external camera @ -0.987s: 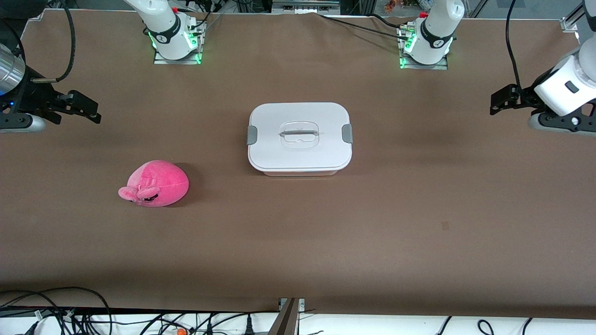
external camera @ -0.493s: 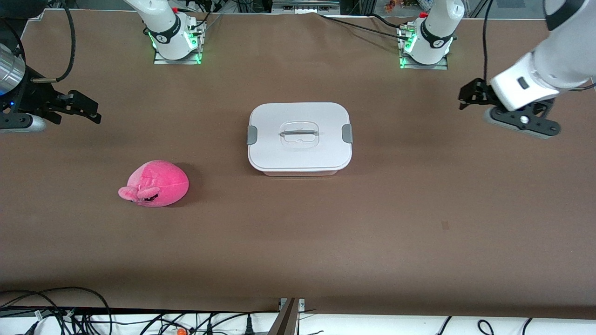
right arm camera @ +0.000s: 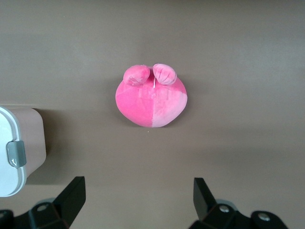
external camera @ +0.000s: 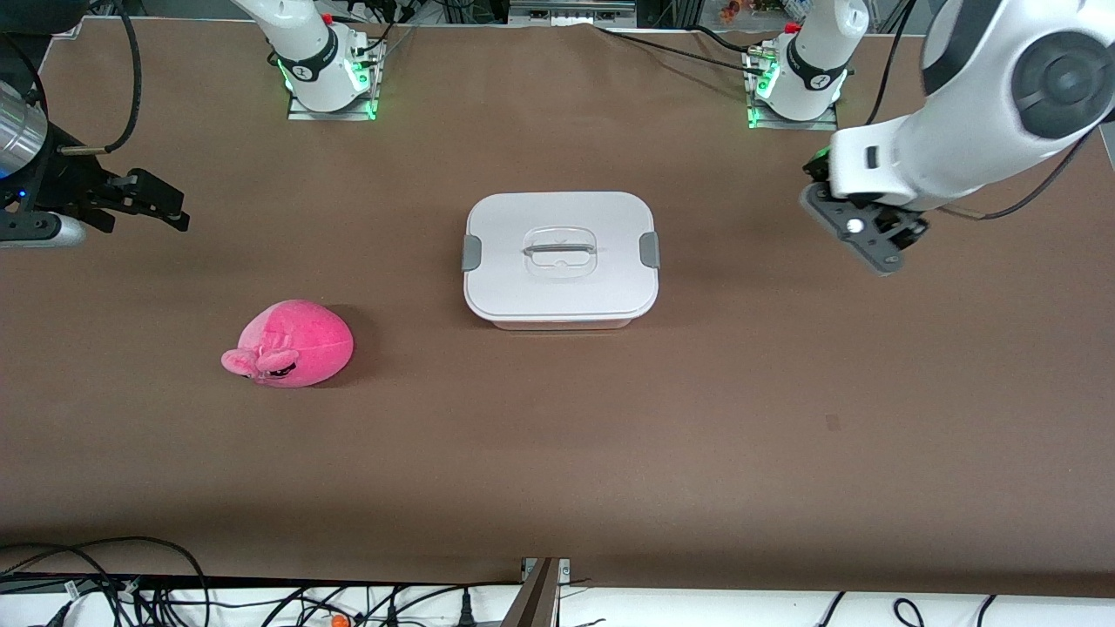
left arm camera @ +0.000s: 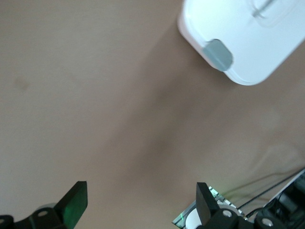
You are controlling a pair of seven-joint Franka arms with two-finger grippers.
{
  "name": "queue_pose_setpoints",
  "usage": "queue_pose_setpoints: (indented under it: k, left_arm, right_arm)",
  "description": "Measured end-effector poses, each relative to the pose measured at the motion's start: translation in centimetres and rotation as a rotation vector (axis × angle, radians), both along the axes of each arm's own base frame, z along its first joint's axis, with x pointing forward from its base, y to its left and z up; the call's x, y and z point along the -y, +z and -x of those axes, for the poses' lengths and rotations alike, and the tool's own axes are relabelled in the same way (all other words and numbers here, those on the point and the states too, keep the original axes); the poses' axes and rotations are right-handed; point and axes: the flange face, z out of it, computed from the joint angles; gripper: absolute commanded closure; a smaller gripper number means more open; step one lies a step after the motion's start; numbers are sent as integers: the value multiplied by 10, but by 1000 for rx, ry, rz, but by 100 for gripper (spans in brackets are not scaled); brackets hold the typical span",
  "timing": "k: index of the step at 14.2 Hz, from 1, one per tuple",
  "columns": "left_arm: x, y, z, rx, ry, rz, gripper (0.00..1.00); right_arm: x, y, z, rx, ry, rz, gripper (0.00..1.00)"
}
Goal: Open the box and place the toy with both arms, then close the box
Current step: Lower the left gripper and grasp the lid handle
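My left gripper will open the box for the pink plush toy (external camera: 292, 342) next, and to do that it will hold the white lid by its handle (external camera: 560, 249).
The box (external camera: 562, 257) stands shut in the middle of the table, white lid on, grey clips at both ends. The pink plush toy (external camera: 292, 342) lies on the table toward the right arm's end, nearer the front camera than the box. My right gripper (external camera: 170, 209) is open and empty, over the table at the right arm's end; its wrist view shows its open gripper (right arm camera: 137, 198), the toy (right arm camera: 151, 98) and a box corner (right arm camera: 16, 150). My left gripper (external camera: 817, 176) is over the table between the box and the left arm's end. It is open and empty (left arm camera: 140, 205), with the lid's clip (left arm camera: 218, 54) in view.
The brown table (external camera: 557, 435) is bare around the box and toy. The two arm bases (external camera: 327, 74) (external camera: 797, 83) stand along the edge farthest from the front camera. Cables (external camera: 104, 583) lie along the nearest edge.
My left arm has swung in from the table's end toward the box, and its gripper now points down at the table. The right arm, the box and the toy have not moved.
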Motion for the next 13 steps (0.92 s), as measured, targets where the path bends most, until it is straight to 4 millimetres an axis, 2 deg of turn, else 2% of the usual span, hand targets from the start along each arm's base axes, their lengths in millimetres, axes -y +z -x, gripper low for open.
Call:
queue_pose_setpoints:
  k: [4,6,9,11,12,13]
  left_arm:
    - [97,-68,14,-88,-175,14,0]
    - [139,-94,16,-53,-246,48,0]
    - [213,-117,33,53,-337,115,0]
    - [270,-133,61,108,-345,142,0]
    - [291,-142,72,127,-347,154,0]
    - [303,-152,76,144,-353,162,0]
  right_arm:
    - [-2,1,0,1,3,0,0]
    - [-4,1,0,5,6,0,0]
    - [-13,3,-1,18,22,-1,0]
    - [-21,5,-3,43,35,-3,0]
    - [-22,5,-4,49,37,-4,0]
    - [-23,5,-5,52,38,-4,0]
